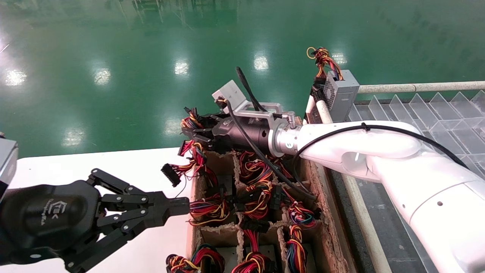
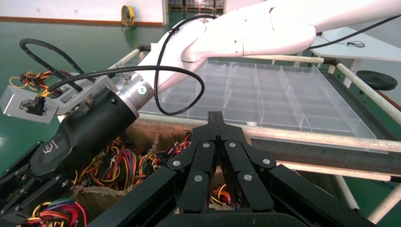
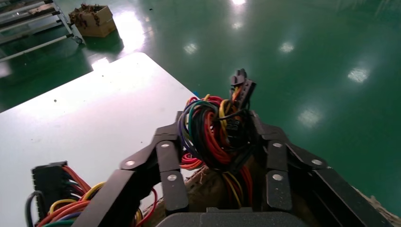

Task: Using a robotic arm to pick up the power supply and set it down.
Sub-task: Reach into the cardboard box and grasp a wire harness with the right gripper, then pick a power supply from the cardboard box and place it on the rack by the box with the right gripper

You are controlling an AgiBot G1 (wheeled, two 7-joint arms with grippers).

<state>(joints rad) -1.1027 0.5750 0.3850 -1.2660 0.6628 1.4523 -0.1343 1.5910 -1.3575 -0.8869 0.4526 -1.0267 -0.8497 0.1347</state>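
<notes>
My right gripper should next grab the wire bundle standing (image 1: pixel 193 120) above the sides of the cardboard cell, because those sides close around the body of the power supply.
My right gripper (image 1: pixel 189 131) reaches over the far-left cell of a cardboard box (image 1: pixel 325 212). It is open, one finger (image 3: pixel 168 156) on each side of a standing bundle of red, yellow, orange and black wires (image 3: pixel 213 135). The power supply's grey body is hidden; only this bundle shows, over the torn cardboard edge. The left wrist view catches the same gripper (image 2: pixel 14 189) low above the wire-filled cells. My left gripper (image 1: pixel 183 206) hangs shut and empty over the white table (image 1: pixel 94 163), beside the box's left wall, fingertips pressed together (image 2: pixel 216 116).
The box's other cells hold loose wire bundles (image 1: pixel 257 189), and one connector (image 1: pixel 170 174) hangs over its left wall. A grey box with a perforated vent face (image 1: pixel 341 94) stands by a rail (image 1: pixel 416 87). A clear divided tray (image 1: pixel 435 110) lies at the right. Green floor lies beyond.
</notes>
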